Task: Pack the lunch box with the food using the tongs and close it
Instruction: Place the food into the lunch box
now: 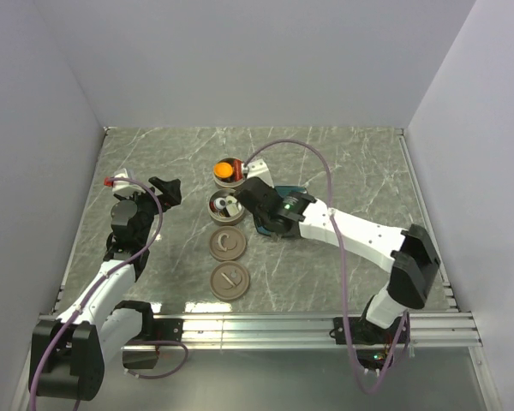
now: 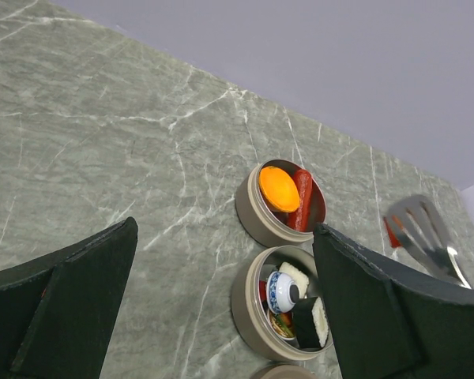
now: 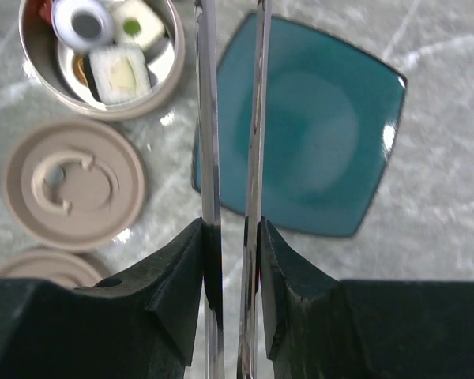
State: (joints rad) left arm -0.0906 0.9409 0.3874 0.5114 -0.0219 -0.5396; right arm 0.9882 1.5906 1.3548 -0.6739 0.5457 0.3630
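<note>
I need to keep holding the tongs with my right gripper and move them about 6 cm outward and about 5 cm down, until their tip is inside the far tin. The red sliver is hanging outside the far tin's rim and would miss if I opened now.
The lunch box stands as two open round tins. The far tin [image 1: 227,171] [image 2: 280,204] holds an orange ball [image 2: 278,188] and a red sausage piece [image 2: 302,199]. The near tin [image 1: 224,205] [image 2: 278,314] [image 3: 103,59] holds white cubes [image 2: 294,278] and a small blue-and-white piece [image 2: 281,292]. My right gripper [image 3: 231,237] [image 1: 252,193] is shut on the tongs [image 3: 209,118], squeezing both arms close together. The tongs' slotted tip [image 2: 423,233] hangs right of the far tin, with a red sliver beside it. My left gripper [image 2: 221,316] [image 1: 166,190] is open, left of the tins.
Two tan lids [image 1: 226,244] [image 1: 230,280] lie in a row nearer than the tins. The square teal plate [image 3: 316,134] [image 1: 289,190] lies bare right of the near tin, partly under my right arm. Grey walls close the table's sides and back.
</note>
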